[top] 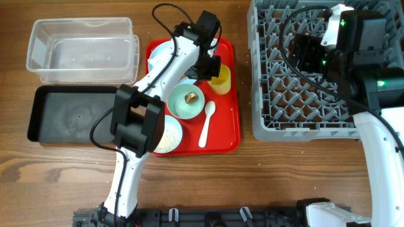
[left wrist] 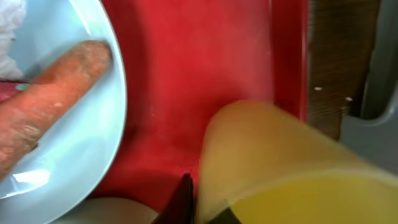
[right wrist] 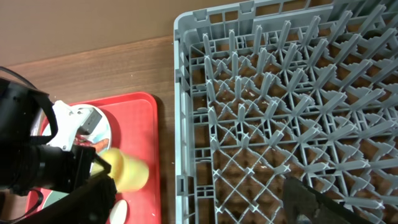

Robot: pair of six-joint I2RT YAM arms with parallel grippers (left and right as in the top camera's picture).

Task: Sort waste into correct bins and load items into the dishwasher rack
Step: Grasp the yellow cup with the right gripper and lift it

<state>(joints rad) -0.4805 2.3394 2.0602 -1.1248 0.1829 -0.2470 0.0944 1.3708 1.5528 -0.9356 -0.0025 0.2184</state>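
The cup's rim is held. My right gripper will next grab the yellow cup's base end, opposite that rim, to load it opening down in the rack.
My left gripper is shut on the rim of the small yellow cup, which is held tilted above the red serving tray. In the left wrist view one dark finger presses the cup wall from outside. Beside it lies the orange carrot on the pale blue plate, with white tissue at the edge. The pale green bowl holds a brown scrap. The light blue bowl holds rice. A white spoon lies beside them. My right gripper hangs open over the dishwasher rack.
The red serving tray sits mid-table between the bins and the rack. The clear tub stands at the back left, with the black tray in front of it. The left arm's links cross over the plate.
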